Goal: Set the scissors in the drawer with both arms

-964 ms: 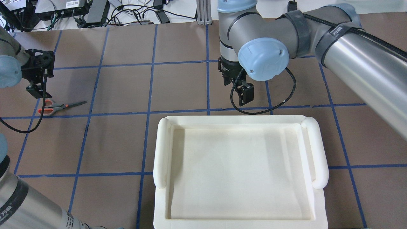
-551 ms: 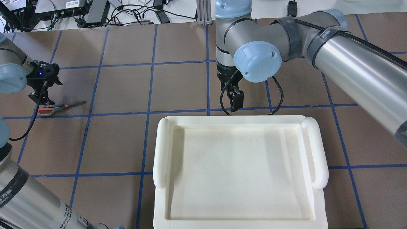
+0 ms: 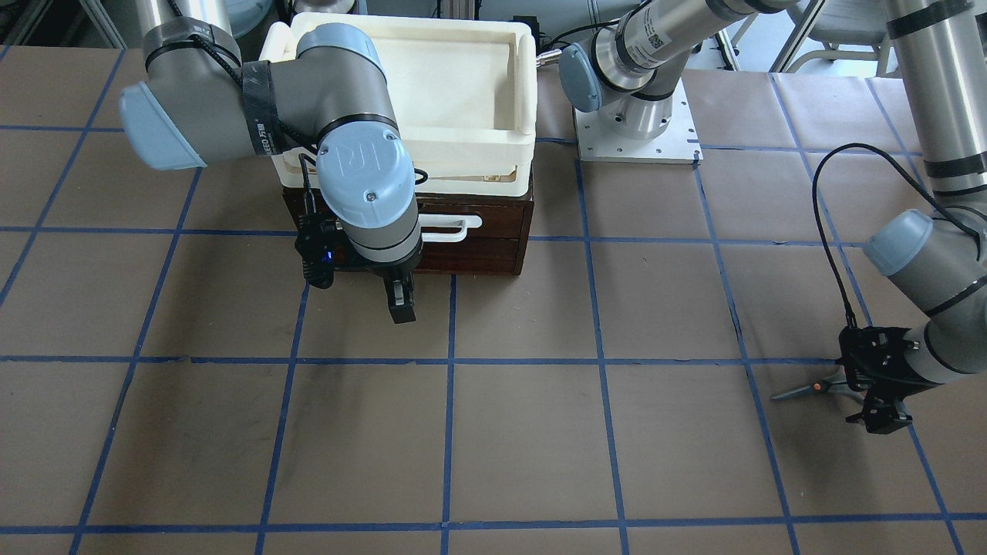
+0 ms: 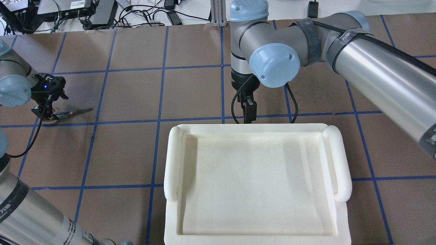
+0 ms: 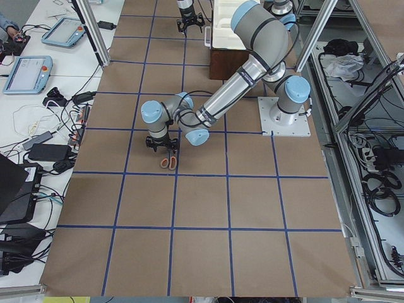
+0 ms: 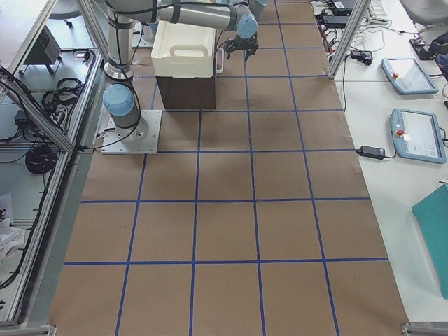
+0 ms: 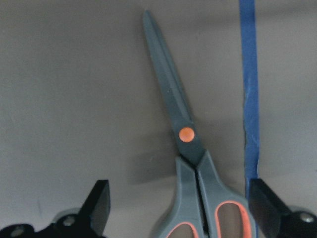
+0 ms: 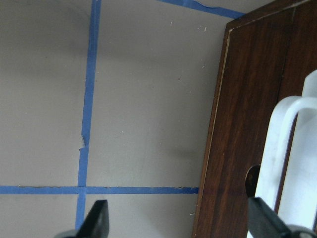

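The scissors' pointed blades lie bare on the tabletop, so my left gripper will take hold of the scissors by their grey handles next.
The scissors (image 4: 73, 112) lie flat on the brown table at the far left, blades closed; they also show in the front view (image 3: 802, 389). My left gripper (image 4: 47, 109) is open and low over their handles. In the left wrist view the scissors (image 7: 184, 130) lie between the two fingers (image 7: 99, 204), handles nearest the gripper and blades pointing away. My right gripper (image 4: 249, 114) is open and hangs in front of the closed drawer (image 3: 478, 248), near its white loop handle (image 3: 451, 225). In the right wrist view the drawer front (image 8: 242, 124) and handle (image 8: 282, 148) are on the right.
A white plastic tray (image 4: 173, 163) sits on top of the drawer cabinet. Blue tape lines grid the table. The left arm's base plate (image 3: 637, 131) is beside the cabinet. Cables and tablets lie beyond the table edge.
My left gripper has turned and come down over the scissors' handles. My right gripper has turned and moved closer to the cabinet's front edge.
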Robot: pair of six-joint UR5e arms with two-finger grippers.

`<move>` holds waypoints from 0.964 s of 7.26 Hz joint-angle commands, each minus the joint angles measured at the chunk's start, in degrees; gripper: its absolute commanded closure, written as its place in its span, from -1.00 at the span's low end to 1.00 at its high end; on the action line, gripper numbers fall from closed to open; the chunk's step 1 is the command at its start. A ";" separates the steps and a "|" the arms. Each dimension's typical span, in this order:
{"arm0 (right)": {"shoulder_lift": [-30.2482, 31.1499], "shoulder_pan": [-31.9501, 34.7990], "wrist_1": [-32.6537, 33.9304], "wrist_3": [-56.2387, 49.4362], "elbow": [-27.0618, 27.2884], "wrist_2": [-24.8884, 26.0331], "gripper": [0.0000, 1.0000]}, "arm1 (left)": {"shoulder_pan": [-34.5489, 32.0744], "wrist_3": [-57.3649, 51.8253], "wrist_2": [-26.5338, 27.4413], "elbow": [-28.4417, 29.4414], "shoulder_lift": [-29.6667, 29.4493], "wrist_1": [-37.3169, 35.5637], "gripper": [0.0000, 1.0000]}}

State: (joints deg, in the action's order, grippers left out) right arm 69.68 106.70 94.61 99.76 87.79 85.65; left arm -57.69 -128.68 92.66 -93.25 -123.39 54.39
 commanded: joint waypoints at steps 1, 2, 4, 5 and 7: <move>-1.03 0.00 -0.39 4.46 -0.07 -0.92 -1.00 | 0.48 -2.70 -0.11 -3.59 0.08 -7.59 -1.00; -1.12 0.00 -1.26 5.00 -0.16 -1.01 -1.00 | 0.48 -2.71 -0.11 -3.87 0.25 -8.15 -1.00; -1.12 0.00 -2.23 6.32 -0.34 -0.93 -1.00 | 0.57 -2.62 -0.55 -4.66 0.34 -7.89 -0.98; -1.04 0.00 -2.67 6.41 -0.68 -0.92 -1.00 | 0.57 -2.63 -0.55 -4.84 0.43 -7.80 -0.96; -1.12 0.00 -5.56 6.85 -2.09 -1.01 -1.00 | 1.27 -2.63 -0.72 -4.84 0.52 -7.63 -0.75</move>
State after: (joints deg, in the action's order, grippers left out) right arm 68.58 106.70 90.74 106.35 86.36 84.67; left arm -56.77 -131.30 92.03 -98.04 -122.95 46.65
